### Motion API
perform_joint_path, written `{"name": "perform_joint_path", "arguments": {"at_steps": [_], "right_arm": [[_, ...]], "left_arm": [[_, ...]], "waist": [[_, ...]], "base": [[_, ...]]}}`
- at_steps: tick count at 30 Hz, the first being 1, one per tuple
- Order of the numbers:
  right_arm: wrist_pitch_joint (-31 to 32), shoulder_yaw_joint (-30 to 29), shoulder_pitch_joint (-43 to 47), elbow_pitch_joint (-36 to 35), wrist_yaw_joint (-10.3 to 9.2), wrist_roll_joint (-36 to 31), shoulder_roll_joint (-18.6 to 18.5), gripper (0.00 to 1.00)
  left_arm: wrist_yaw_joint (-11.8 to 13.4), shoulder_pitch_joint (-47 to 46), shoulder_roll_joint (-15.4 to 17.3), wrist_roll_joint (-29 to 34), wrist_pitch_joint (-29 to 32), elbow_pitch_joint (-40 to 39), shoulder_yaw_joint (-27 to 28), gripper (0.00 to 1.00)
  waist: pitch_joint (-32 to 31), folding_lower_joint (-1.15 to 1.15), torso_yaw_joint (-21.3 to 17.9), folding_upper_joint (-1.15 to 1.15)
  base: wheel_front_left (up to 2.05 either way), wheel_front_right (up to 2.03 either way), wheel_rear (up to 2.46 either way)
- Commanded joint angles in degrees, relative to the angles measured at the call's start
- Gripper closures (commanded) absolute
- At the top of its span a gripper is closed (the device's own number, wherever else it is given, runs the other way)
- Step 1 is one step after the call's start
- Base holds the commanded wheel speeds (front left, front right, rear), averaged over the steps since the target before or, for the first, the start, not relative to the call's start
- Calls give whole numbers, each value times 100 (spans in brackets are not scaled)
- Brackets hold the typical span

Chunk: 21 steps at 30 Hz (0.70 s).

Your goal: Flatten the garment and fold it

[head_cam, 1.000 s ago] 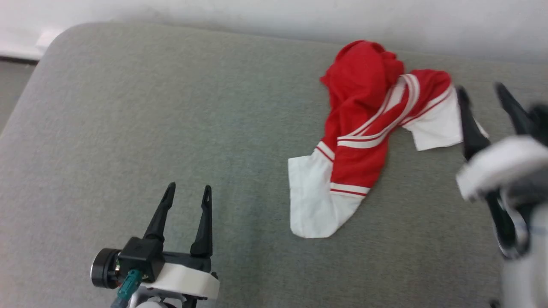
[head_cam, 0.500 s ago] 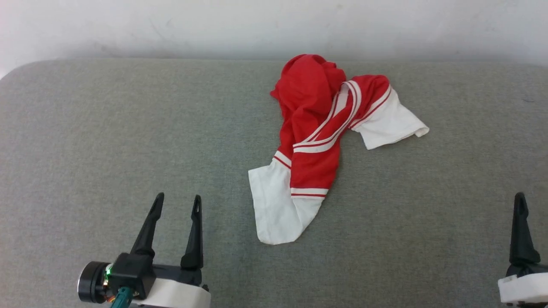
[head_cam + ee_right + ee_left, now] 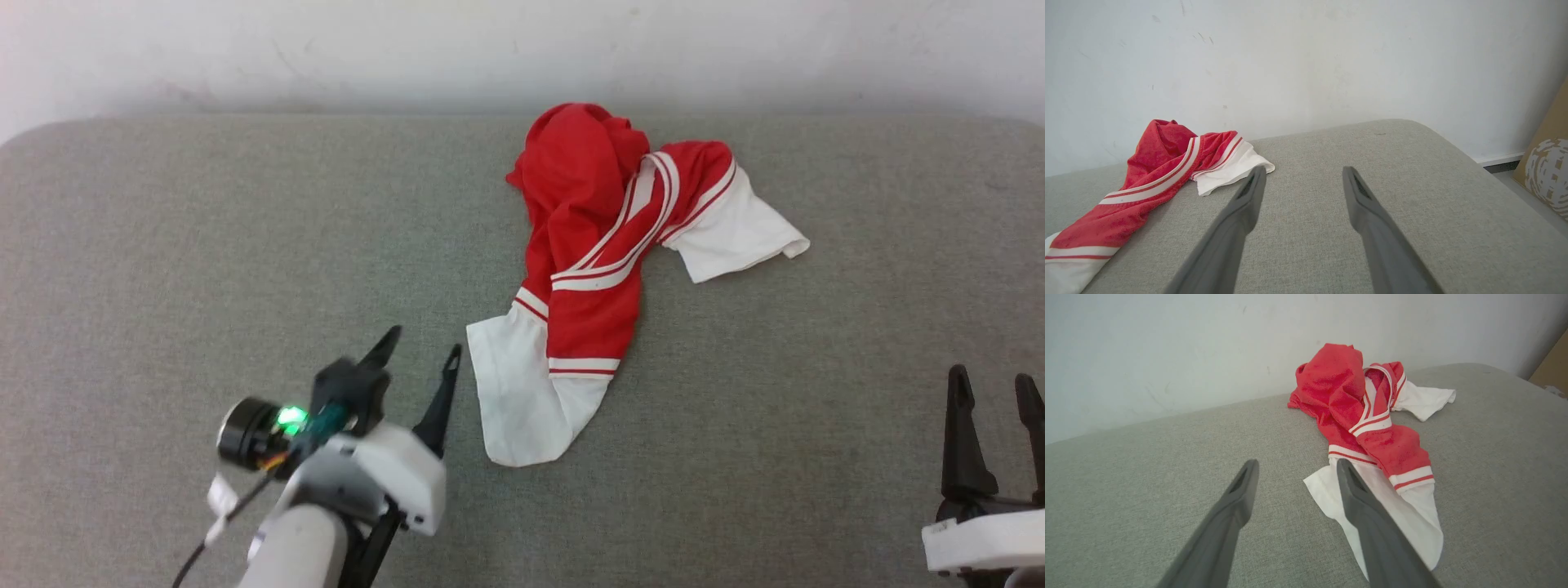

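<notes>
My left gripper grabs the garment by the near white sleeve's tip next, which leaves the twisted red body free to unfold.
The garment lies crumpled and twisted on the grey cushion, a red bunch at the back near the wall, one white sleeve spread right, another white sleeve reaching toward me. Its lettering is hidden in the folds. My left gripper is open, its fingertips just left of the near white sleeve, apart from it. My right gripper stands open at the lower right, well clear of the garment.
A pale wall runs along the cushion's far edge. The cushion's right end rounds off, with a brown cardboard box on the floor beyond. Bare grey fabric spreads left and right of the shirt.
The head camera swung right, then settled. My left gripper has moved forward and right, tilting toward the near white sleeve. My right gripper has drawn back to the lower right.
</notes>
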Motion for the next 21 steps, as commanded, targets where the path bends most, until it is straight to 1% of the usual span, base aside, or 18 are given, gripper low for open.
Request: {"name": "perform_joint_path", "arguments": {"at_steps": [1,6,9,14,18,20,21], "right_arm": [[3,18,-107,8,-4,22,12,0],[61,55,-192,25,-4,29,12,0],[76,79,-249,50,-4,37,12,0],[77,109,-342,100,-4,40,12,0],[56,127,-418,164,-4,44,12,0],[43,132,-446,202,-4,51,12,0],[35,129,-457,225,-4,57,12,0]], "left_arm": [[-48,-175,10,-32,153,65,-44,0],[-199,-712,-159,-348,1480,488,-370,0],[-231,-890,-216,-445,2092,660,-539,0],[-193,-1082,-265,-440,2697,956,-712,0],[-33,-1141,-306,-379,3055,1272,-786,0],[-28,-1151,-341,-413,3102,1349,-830,100],[-26,-1146,-367,-451,3080,1352,-845,100]], "waist": [[114,0,48,0],[374,0,84,0],[514,0,80,0],[689,0,55,0],[752,0,17,0],[754,0,-6,0],[746,0,-16,0]], "base": [[0,0,0],[0,0,0],[0,0,0],[0,0,0],[0,0,0],[0,0,0],[0,0,0]]}}
